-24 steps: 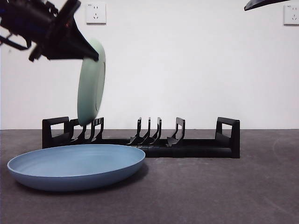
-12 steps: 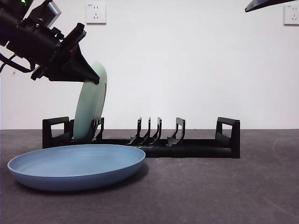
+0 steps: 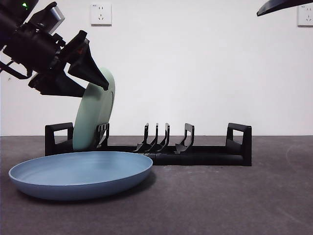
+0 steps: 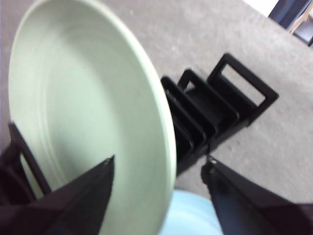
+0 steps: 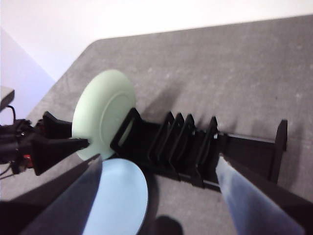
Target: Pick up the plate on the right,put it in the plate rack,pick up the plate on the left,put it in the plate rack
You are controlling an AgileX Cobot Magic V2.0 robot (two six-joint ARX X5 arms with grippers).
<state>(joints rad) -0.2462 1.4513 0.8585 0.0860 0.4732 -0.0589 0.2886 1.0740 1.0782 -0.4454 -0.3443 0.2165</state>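
Observation:
The blue plate's broad side is wider than my open fingers, so my right gripper should next grab its thin raised rim (image 3: pixel 11 172) to pick it up.
A pale green plate (image 3: pixel 93 117) stands on edge in the left-end slots of the black plate rack (image 3: pixel 205 155), leaning right. My left gripper (image 3: pixel 97 91) is at the plate's top rim, open, with one jaw on each side of the rim. In the left wrist view the green plate (image 4: pixel 88 98) fills the frame between the spread jaws, with the rack (image 4: pixel 230 93) beyond. A blue plate (image 3: pixel 80 174) lies flat in front of the rack's left half. My right gripper (image 5: pixel 156 164) hangs open high above the table, looking down on the rack (image 5: pixel 244 147) and both plates.
Several prongs stand in the rack's middle and a looped handle (image 3: pixel 239 142) rises at the right end. Two wall sockets (image 3: pixel 100 13) sit on the white wall behind. Dark grey table (image 3: pixel 234 200) stretches to the right.
The green plate came down into the rack's left slots and tilted further right. The left gripper's jaws have spread apart off the rim.

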